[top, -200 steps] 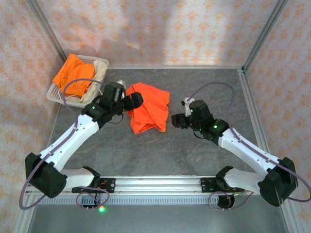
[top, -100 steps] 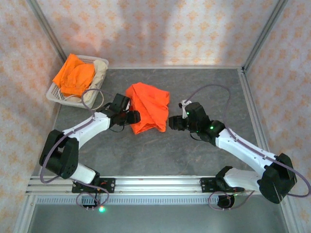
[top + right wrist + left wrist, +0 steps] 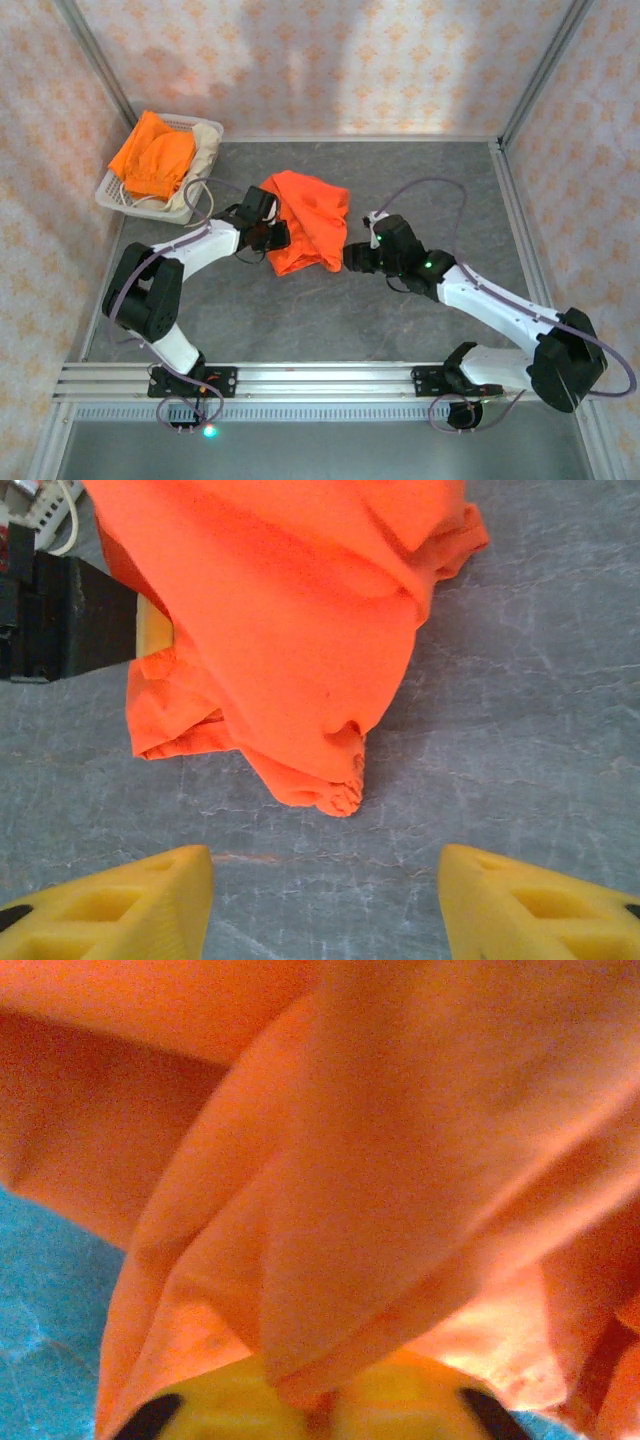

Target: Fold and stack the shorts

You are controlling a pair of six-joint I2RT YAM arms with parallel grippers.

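Note:
Next, my right gripper grabs the orange shorts' bunched waistband, away from my left gripper's fold, to spread them for folding.
A crumpled bright orange pair of shorts lies on the grey table, mid-back. My left gripper is at its left edge, shut on a fold of the orange cloth, which is pinched between the yellow pads. My right gripper hovers high at the shorts' right lower corner. It is open, and the bunched waistband lies just ahead of its fingertips with bare table between them. A second orange pair and a cream-beige pair lie in the basket.
The white mesh basket stands at the back left corner, close to the left arm. Metal frame posts and patterned walls bound the table. A cable loops over each arm. Open grey table lies in front of and to the right of the shorts.
The left arm dropped and reached to the shorts' left edge, and its jaws went from open to shut on the cloth. The right gripper crept left toward the shorts.

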